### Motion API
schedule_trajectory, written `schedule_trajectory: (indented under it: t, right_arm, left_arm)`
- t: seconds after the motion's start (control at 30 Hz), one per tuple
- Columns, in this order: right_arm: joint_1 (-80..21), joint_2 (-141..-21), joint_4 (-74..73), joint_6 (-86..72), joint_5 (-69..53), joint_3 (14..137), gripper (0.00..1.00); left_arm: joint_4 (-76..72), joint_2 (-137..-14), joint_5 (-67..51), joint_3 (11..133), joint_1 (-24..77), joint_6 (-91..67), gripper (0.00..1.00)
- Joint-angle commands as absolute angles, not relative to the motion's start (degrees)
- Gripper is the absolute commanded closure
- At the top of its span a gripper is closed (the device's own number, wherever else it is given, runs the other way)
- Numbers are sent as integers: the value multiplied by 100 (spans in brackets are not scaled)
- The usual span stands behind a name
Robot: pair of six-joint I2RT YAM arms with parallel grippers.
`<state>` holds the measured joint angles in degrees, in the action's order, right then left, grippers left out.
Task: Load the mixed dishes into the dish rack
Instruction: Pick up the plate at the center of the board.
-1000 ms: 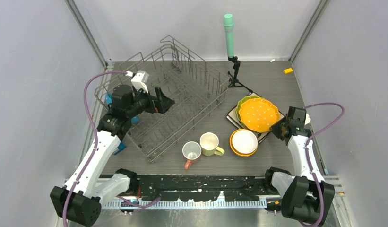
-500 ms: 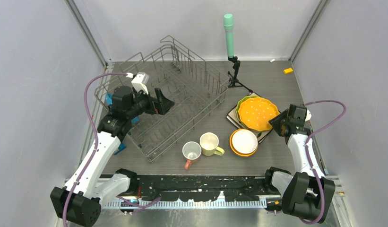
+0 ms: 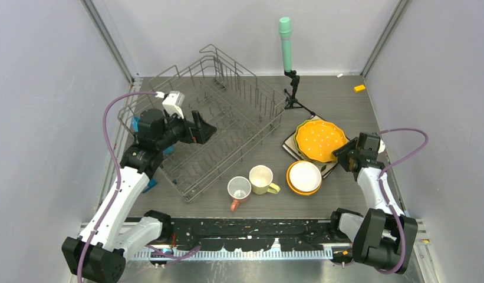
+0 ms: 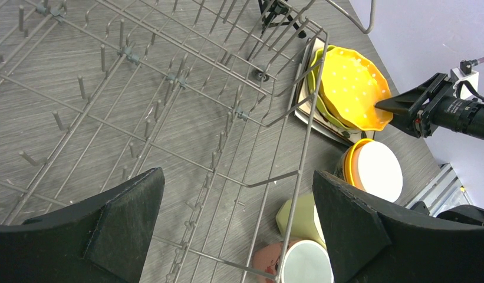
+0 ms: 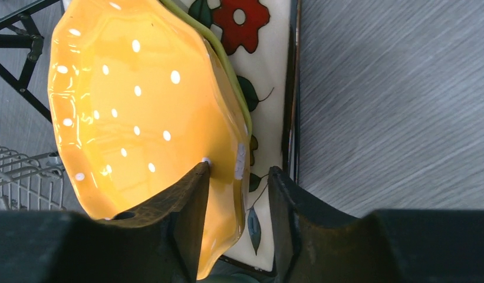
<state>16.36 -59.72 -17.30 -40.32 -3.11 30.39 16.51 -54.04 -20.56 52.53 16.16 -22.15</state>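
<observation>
The right gripper's fingers reach down both sides of the orange plate's rim [image 3: 331,158] [image 5: 242,168] over the white square plate, so the right gripper will close on the orange plate.
The grey wire dish rack [image 3: 227,100] stands at the back left with no dishes in it. My left gripper [image 3: 207,127] hovers over it, open and holding nothing [image 4: 238,173]. At the right, the dotted orange plate [image 3: 319,140] lies on the yellow-green plate [image 3: 300,127] and the white square plate [image 5: 269,88]. My right gripper [image 3: 344,154] is open and straddles the orange plate's near rim [image 5: 239,168]; one finger lies on the plate's upper face and the other stands apart. In front sit a white bowl in an orange bowl [image 3: 304,177], a pale-yellow mug [image 3: 262,178] and a pink mug [image 3: 239,190].
A green-topped cylinder on a black tripod [image 3: 285,35] stands behind the plates, beside the rack's far right corner. A small orange block [image 3: 359,88] lies at the back right. Grey walls close in both sides. The rack's near rim [image 4: 306,137] runs between my left gripper and the mugs.
The right jaws have opened from a grip on the orange plate, and the plate has sunk from a raised tilt onto the stack. The left arm has barely moved.
</observation>
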Motion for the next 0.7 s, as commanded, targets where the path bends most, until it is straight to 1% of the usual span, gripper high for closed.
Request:
schedule_trajectory:
  t: [0.0, 0.03, 0.1, 0.3, 0.33, 0.37, 0.43, 0.67]
  right_arm:
    - [1666, -6071, -1252, -4024, -313, 2956, 58]
    - [1663, -6077, -1172, -4049, -322, 2930, 61]
    - [1662, -6081, -1075, -4084, -319, 2901, 73]
    - [1672, -5938, -1017, -4164, -278, 2817, 90]
    - [1671, -5864, -1072, -4166, -267, 2818, 92]
    - [1672, -5819, -1107, -4166, -260, 2824, 97]
    - [1672, -5705, -1189, -4170, -262, 2860, 99]
    - [1710, -5441, -1405, -4264, -428, 3073, 100]
  left_arm:
    - [1469, -5315, -2013, 5245, 1635, -2248, 0]
    - [1464, -5329, -2018, 5259, 1635, -2256, 0]
    - [1476, -5343, -2040, 5273, 1635, -2259, 0]
    - [1498, -5318, -2025, 5266, 1635, -2266, 0]
    - [1502, -5305, -2022, 5258, 1635, -2267, 0]
    - [1503, -5297, -2026, 5256, 1635, -2274, 0]
    - [1503, -5293, -2022, 5256, 1635, -2283, 0]
    - [1470, -5349, -2056, 5265, 1635, -2320, 0]
